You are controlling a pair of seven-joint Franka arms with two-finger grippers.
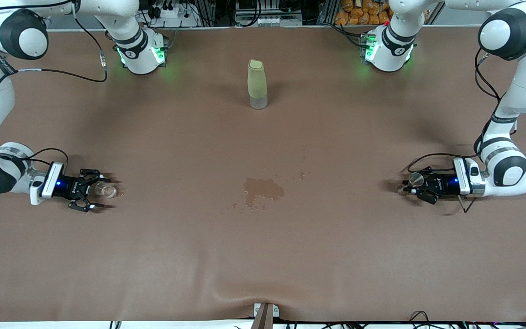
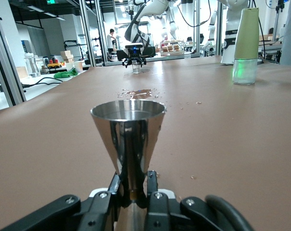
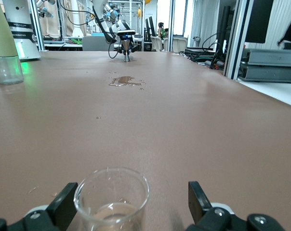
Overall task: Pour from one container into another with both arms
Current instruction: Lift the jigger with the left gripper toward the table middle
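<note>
I should pour with the tiny glass cup's open rim (image 3: pixel 112 172) kept free, so I need to grab the cup by its side (image 3: pixel 114 217) next with my right gripper.
The steel jigger (image 1: pixel 414 180) stands upright on the table at the left arm's end. My left gripper (image 1: pixel 410 187) lies low along the table and is shut on the jigger's narrow waist. The left wrist view shows the jigger (image 2: pixel 128 137) rising between the closed fingers of my left gripper (image 2: pixel 133 188). At the right arm's end, the tiny glass cup (image 1: pixel 106 189) stands on the table inside my open right gripper (image 1: pixel 93 190). In the right wrist view the cup (image 3: pixel 112 199) sits close to one finger (image 3: pixel 63 204), with a wide gap to the other finger.
A tall pale-green-topped bottle (image 1: pixel 257 84) stands mid-table toward the robots' bases. A wet spill (image 1: pixel 263 189) with small drops marks the brown table's middle, between the two grippers. The table's front edge, with a metal bracket (image 1: pixel 265 313), lies nearest the camera.
</note>
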